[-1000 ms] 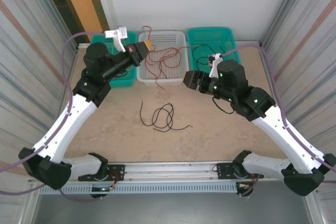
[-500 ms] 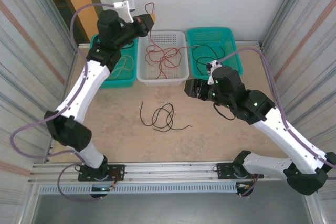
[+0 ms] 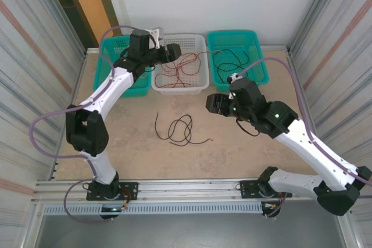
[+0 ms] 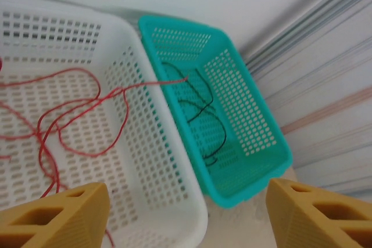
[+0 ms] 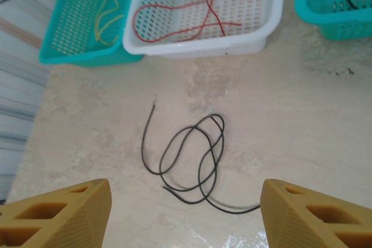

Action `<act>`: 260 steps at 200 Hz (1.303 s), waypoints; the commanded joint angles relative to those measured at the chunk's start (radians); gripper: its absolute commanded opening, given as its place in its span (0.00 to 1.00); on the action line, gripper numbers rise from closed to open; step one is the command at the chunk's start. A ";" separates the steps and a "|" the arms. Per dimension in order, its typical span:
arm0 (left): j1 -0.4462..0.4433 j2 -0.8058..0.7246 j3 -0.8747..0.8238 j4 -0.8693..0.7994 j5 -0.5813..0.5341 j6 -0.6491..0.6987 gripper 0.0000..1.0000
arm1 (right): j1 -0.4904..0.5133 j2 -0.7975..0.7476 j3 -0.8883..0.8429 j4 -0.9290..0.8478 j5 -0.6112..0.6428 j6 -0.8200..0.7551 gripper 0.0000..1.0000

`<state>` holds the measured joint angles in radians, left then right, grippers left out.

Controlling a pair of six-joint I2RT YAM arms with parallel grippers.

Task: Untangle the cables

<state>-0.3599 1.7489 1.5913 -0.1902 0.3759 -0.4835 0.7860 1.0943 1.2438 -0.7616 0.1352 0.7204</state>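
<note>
I need to use my right gripper to grab the looped black cable [image 3: 205,142] [image 5: 244,211] within the tangle, right by the crossings. The cable's length then stays free for the left gripper to untangle.
A red cable [image 3: 181,67] lies loose in the white basket [image 3: 197,88], one end draped over the rim toward the right teal basket [image 3: 260,62]. My left gripper [image 3: 172,51] hovers open above that white basket [image 4: 174,201], nothing between its yellow fingers [image 4: 58,216]; the red cable [image 4: 75,114] lies below it. A black cable [image 3: 181,129] lies looped on the table. In the right wrist view this black cable [image 5: 195,161] sits just ahead of my open right gripper [image 5: 186,213]. From the top view, the right gripper [image 3: 208,103] hangs right of it.
A second black cable [image 4: 203,114] lies in the right teal basket [image 4: 256,161]. A yellow cable [image 5: 107,7] lies in the left teal basket [image 5: 70,39]. The three baskets stand in a row at the table's far edge, with corrugated walls on both sides.
My left arm came down from a raised pose over the white basket and its gripper opened, letting go of the red cable, which now lies in the basket. The right arm barely moved.
</note>
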 commanded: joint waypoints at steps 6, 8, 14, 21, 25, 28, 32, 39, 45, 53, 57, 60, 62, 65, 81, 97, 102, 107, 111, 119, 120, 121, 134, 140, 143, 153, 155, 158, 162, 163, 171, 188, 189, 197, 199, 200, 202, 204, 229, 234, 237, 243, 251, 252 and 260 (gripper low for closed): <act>0.006 -0.240 -0.106 -0.073 -0.017 0.093 0.71 | 0.008 0.090 -0.014 -0.015 0.000 -0.008 0.67; 0.006 -0.256 -0.117 -0.077 -0.022 0.096 0.70 | 0.008 0.098 -0.018 -0.010 -0.008 -0.004 0.67; 0.006 -0.305 -0.165 -0.092 -0.036 0.106 0.69 | 0.010 0.125 -0.038 0.006 -0.025 0.009 0.66; 0.005 -0.359 -0.219 -0.114 -0.055 0.113 0.67 | 0.016 0.162 -0.058 0.024 -0.033 0.027 0.64; 0.006 -0.395 -0.250 -0.129 -0.064 0.116 0.66 | 0.022 0.185 -0.065 0.030 -0.029 0.039 0.64; 0.006 -0.420 -0.274 -0.139 -0.071 0.119 0.66 | 0.027 0.200 -0.070 0.031 -0.026 0.050 0.63; 0.006 -0.447 -0.306 -0.152 -0.077 0.124 0.65 | 0.033 0.231 -0.075 0.031 -0.022 0.065 0.62; 0.006 -0.502 -0.357 -0.181 -0.082 0.133 0.64 | 0.043 0.278 -0.080 0.040 -0.021 0.090 0.61; 0.006 -0.551 -0.395 -0.210 -0.084 0.138 0.63 | 0.051 0.321 -0.082 0.052 -0.028 0.110 0.59; 0.006 -0.609 -0.441 -0.248 -0.084 0.144 0.62 | 0.067 0.377 -0.082 0.075 -0.035 0.129 0.56; 0.005 -0.636 -0.469 -0.267 -0.084 0.144 0.62 | 0.076 0.403 -0.080 0.087 -0.035 0.136 0.55; 0.005 -0.655 -0.485 -0.279 -0.082 0.144 0.62 | 0.083 0.422 -0.077 0.095 -0.037 0.143 0.55; 0.005 -0.669 -0.499 -0.287 -0.082 0.142 0.61 | 0.088 0.435 -0.074 0.100 -0.038 0.146 0.54; 0.006 -0.689 -0.519 -0.297 -0.080 0.139 0.61 | 0.095 0.452 -0.070 0.108 -0.041 0.151 0.54; 0.006 -0.777 -0.624 -0.324 -0.058 0.112 0.60 | 0.119 0.557 -0.037 0.146 -0.058 0.170 0.52; 0.006 -0.833 -0.704 -0.345 -0.042 0.076 0.58 | 0.125 0.655 0.000 0.183 -0.101 0.198 0.46; 0.006 -0.847 -0.725 -0.346 -0.037 0.066 0.57 | 0.126 0.684 0.013 0.188 -0.109 0.205 0.45; 0.006 -0.857 -0.744 -0.349 -0.030 0.057 0.57 | 0.128 0.711 0.028 0.187 -0.110 0.212 0.42; 0.006 -0.863 -0.754 -0.349 -0.026 0.052 0.56 | 0.129 0.732 0.040 0.184 -0.109 0.216 0.41; 0.006 -0.875 -0.768 -0.349 -0.020 0.041 0.55 | 0.132 0.766 0.062 0.183 -0.111 0.221 0.38; 0.006 -0.877 -0.770 -0.350 -0.018 0.040 0.55 | 0.132 0.770 0.063 0.183 -0.111 0.221 0.38; 0.006 -0.879 -0.771 -0.350 -0.018 0.038 0.55 | 0.133 0.774 0.066 0.183 -0.110 0.222 0.38; 0.006 -0.892 -0.786 -0.341 -0.007 0.024 0.54 | 0.136 0.814 0.092 0.178 -0.104 0.228 0.35; 0.006 -0.897 -0.791 -0.336 -0.002 0.020 0.55 | 0.139 0.829 0.101 0.174 -0.103 0.228 0.34; 0.006 -0.900 -0.794 -0.333 -0.001 0.019 0.54 | 0.139 0.836 0.105 0.171 -0.101 0.230 0.33; 0.006 -0.901 -0.800 -0.329 0.003 0.016 0.54 | 0.137 0.856 0.117 0.157 -0.096 0.235 0.30; 0.005 -0.901 -0.802 -0.328 0.005 0.017 0.54 | 0.137 0.858 0.120 0.154 -0.094 0.235 0.29; 0.005 -0.901 -0.801 -0.329 0.005 0.017 0.54 | 0.137 0.862 0.122 0.151 -0.094 0.235 0.28; 0.005 -0.900 -0.803 -0.330 0.005 0.018 0.54 | 0.137 0.869 0.126 0.145 -0.090 0.234 0.27; 0.005 -0.900 -0.803 -0.330 0.005 0.018 0.54 | 0.137 0.870 0.127 0.143 -0.089 0.235 0.27; 0.005 -0.899 -0.803 -0.329 0.005 0.019 0.54 | 0.137 0.877 0.130 0.130 -0.078 0.237 0.25; 0.005 -0.901 -0.803 -0.328 0.008 0.022 0.54 | 0.133 0.883 0.126 0.116 -0.064 0.237 0.23; 0.005 -0.901 -0.803 -0.326 0.007 0.022 0.54 | 0.133 0.883 0.125 0.114 -0.064 0.237 0.23; 0.005 -0.901 -0.804 -0.324 0.006 0.024 0.54 | 0.130 0.884 0.122 0.103 -0.055 0.240 0.23; 0.006 -0.902 -0.805 -0.322 0.005 0.024 0.54 | 0.129 0.884 0.121 0.102 -0.053 0.239 0.23; 0.006 -0.902 -0.806 -0.321 0.006 0.023 0.54 | 0.128 0.883 0.120 0.101 -0.053 0.239 0.23; 0.006 -0.901 -0.806 -0.319 0.006 0.023 0.54 | 0.126 0.882 0.119 0.101 -0.052 0.240 0.23; 0.005 -0.902 -0.807 -0.316 0.006 0.023 0.54 | 0.127 0.882 0.117 0.099 -0.050 0.240 0.23; 0.006 -0.878 -0.792 -0.297 0.016 0.007 0.54 | 0.119 0.885 0.096 0.093 -0.043 0.244 0.27; 0.005 -0.870 -0.785 -0.296 0.020 0.007 0.54 | 0.118 0.886 0.094 0.093 -0.044 0.244 0.27; 0.005 -0.867 -0.781 -0.296 0.023 0.006 0.54 | 0.118 0.889 0.094 0.093 -0.045 0.242 0.25; 0.005 -0.861 -0.774 -0.293 0.026 0.004 0.53 | 0.118 0.893 0.093 0.093 -0.049 0.238 0.22; 0.004 -0.858 -0.769 -0.284 0.025 0.000 0.53 | 0.117 0.898 0.095 0.093 -0.056 0.230 0.15; 0.004 -0.858 -0.770 -0.284 0.025 -0.001 0.53 | 0.117 0.898 0.094 0.093 -0.056 0.230 0.14; 0.004 -0.857 -0.769 -0.273 0.023 -0.005 0.54 | 0.117 0.897 0.099 0.094 -0.064 0.217 0.03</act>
<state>-0.3599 0.8841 0.7944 -0.5121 0.3767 -0.4671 0.9092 1.9652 1.3483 -0.6331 0.0589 0.9405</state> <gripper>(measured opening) 0.535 0.136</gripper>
